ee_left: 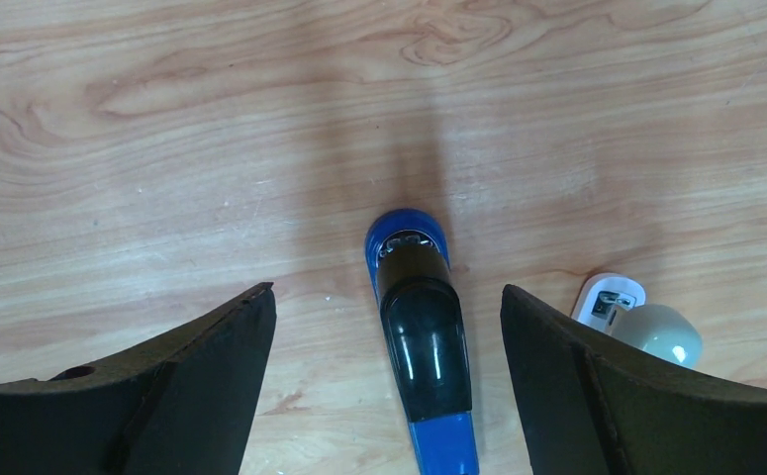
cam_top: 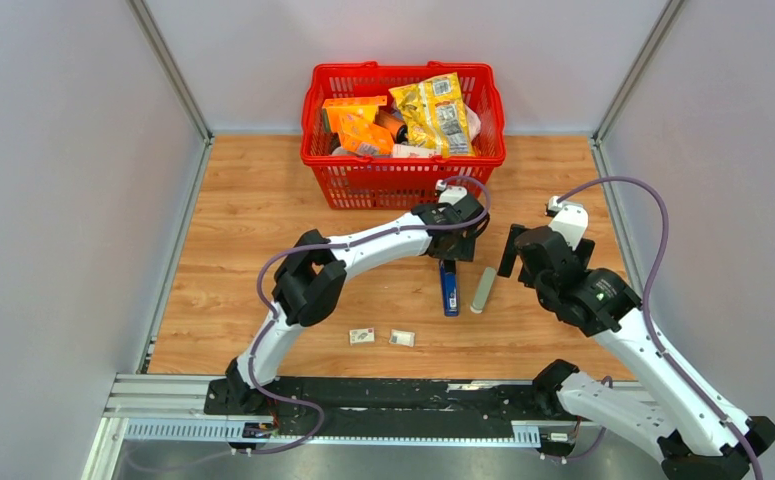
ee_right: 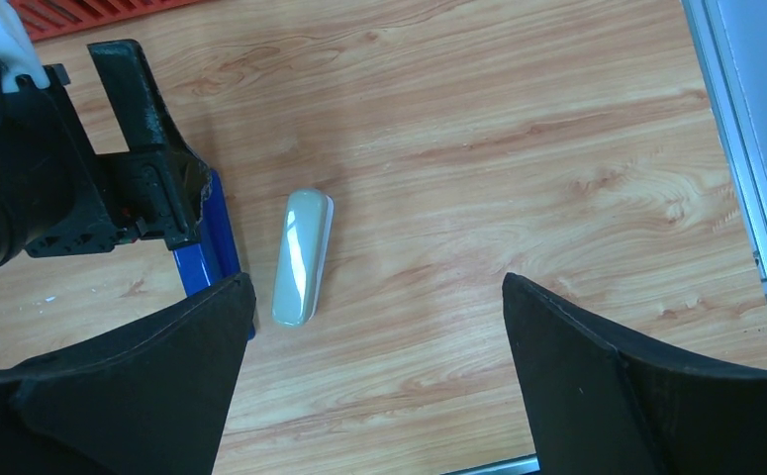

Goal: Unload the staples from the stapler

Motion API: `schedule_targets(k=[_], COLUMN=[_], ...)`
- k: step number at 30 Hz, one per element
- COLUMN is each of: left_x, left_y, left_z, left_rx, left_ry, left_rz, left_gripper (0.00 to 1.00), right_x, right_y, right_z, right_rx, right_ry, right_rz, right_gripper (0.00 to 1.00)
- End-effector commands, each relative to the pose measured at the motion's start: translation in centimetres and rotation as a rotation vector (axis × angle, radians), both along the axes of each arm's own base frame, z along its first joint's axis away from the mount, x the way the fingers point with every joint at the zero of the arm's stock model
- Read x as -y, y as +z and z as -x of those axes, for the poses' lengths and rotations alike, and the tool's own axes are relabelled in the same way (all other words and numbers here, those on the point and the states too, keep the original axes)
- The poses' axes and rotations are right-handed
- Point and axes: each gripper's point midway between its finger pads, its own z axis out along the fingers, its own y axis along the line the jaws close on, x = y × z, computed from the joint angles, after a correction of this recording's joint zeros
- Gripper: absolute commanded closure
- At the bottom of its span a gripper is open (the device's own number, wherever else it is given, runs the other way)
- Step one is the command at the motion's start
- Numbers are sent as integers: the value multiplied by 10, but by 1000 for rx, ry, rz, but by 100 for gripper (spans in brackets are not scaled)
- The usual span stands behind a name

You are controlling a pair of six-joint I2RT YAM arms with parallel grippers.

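My left gripper lowers first and closes on the blue stapler (cam_top: 449, 291), since the fingers are still above the black top.
The blue stapler (cam_top: 449, 291) lies flat on the wooden table, its black top end (ee_left: 424, 346) towards the basket. My left gripper (cam_top: 450, 250) is open and hovers over that black end, with a finger on each side and a clear gap to both; in the left wrist view the gripper (ee_left: 387, 292) frames the stapler. My right gripper (cam_top: 546, 255) is open and empty, to the right of the stapler; its wrist view shows the gripper (ee_right: 377, 282) over bare wood, with the blue stapler (ee_right: 206, 247) at left. No staples show in any view.
A pale grey-green stapler (cam_top: 483, 290) lies just right of the blue one, also in the wrist views (ee_left: 651, 332) (ee_right: 300, 257). A red basket (cam_top: 403, 160) of snack packets stands at the back. Two small white tags (cam_top: 362, 336) (cam_top: 401, 338) lie near the front.
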Motion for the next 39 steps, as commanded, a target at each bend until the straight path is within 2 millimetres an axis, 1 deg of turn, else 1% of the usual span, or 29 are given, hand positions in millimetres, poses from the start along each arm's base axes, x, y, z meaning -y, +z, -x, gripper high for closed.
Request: schedule_targets(k=[1,4,9,12,15,17,18,19,23,28,30,32,33,34,35,39], left_x=[4,6,9,12,14,15,15,16,16,15,14,12,10,11,10,7], left_y=[-2,-8,-13,-13,-13,-13,-12,-13,-12,-14,-15,-14,-14,-13,-11,-7], left_z=[3,8,14,17,19,19,19,20,23,24,26,26,27,27,28,30], left_rx=[0,-13,-22,-28,-32,-27,-27,-27,-25,-26,-28,-26,-27,-24,-21,-7], left_ry=[31,28,26,19,10,8,5,3,-9,-16,-20,-26,-34,-39,-48,-117], left_rz=[-12,-24,-29,-21,-20,-21,-22,-22,-32,-44,-53,-58,-65,-62,-63,-75], left_gripper=[9,9,12,21,27,35,35,39,49,55,70,76,83,96,100,100], right_x=[1,0,-1,-1,0,0,0,1,0,-1,0,-1,0,-1,-1,-1], right_y=[5,4,4,5,6,4,4,5,4,4,4,4,4,4,4,5], right_z=[-1,0,2,4,5,6,7,7,9,9,10,10,10,10,11,11], right_rx=[28,22,25,26,32,26,26,27,27,25,23,21,22,23,22,23], right_ry=[-7,0,7,11,11,14,15,15,17,21,22,24,21,22,23,22], right_rz=[-22,-26,-36,-42,-49,-49,-51,-52,-62,-64,-64,-63,-65,-66,-67,-72], right_gripper=[0,0,0,0,0,0,0,0,0,0,0,0,0,0,0,0])
